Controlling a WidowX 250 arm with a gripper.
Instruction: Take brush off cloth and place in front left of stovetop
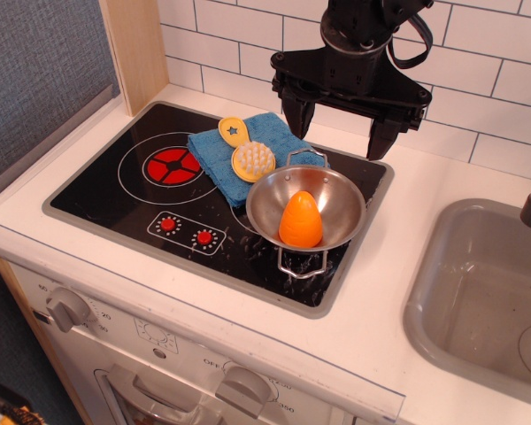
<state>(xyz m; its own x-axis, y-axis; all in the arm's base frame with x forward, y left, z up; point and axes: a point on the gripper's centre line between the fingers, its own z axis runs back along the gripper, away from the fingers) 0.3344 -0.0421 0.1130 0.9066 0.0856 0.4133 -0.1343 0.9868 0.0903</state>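
Note:
My gripper grabs the yellow brush by its star-cut handle (234,132) next, to move the brush off the blue cloth.
The yellow brush (247,152) lies on the blue cloth (239,155), its white-bristled head toward the front and its star-cut handle toward the back left. The cloth lies on the black stovetop (142,199), right of the red burner graphic. My gripper (341,127) hangs open and empty above the back of the stovetop, behind the steel bowl and to the right of the cloth. Its two black fingers (296,115) point down, wide apart.
A steel bowl (336,199) with an orange egg-shaped toy (301,221) stands on the stovetop's right side, touching the cloth's edge. A grey sink (482,292) is at the right. A white tile wall is behind, a wooden post (133,49) at back left.

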